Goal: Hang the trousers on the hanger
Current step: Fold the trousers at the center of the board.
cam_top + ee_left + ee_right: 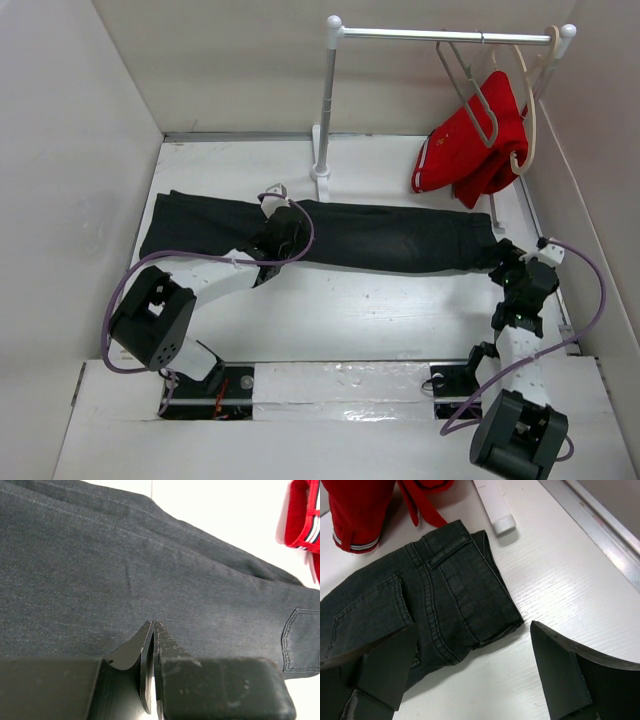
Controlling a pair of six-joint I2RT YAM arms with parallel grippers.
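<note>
My right gripper grabs the trousers (380,235) by the near waistband corner next, so that it can carry the waistband over to the leg end and fold the trousers.
The dark charcoal trousers (380,235) lie flat across the table, legs to the left and waist to the right. My left gripper (272,240) hovers over the middle of the legs. In the left wrist view its jaws (154,624) are shut and empty just above the denim (125,570). My right gripper (503,262) is at the waist end. In the right wrist view it is open (474,626), its fingers either side of the waistband corner (485,615). The thin grey metal hanger (468,82) hangs on the rail at the back right.
A red garment (470,150) hangs from a cream hanger (528,110) on the same rail, its hem close to the trousers' waist (360,510). The white rack pole (328,100) and foot (495,510) stand behind the trousers. Walls close both sides.
</note>
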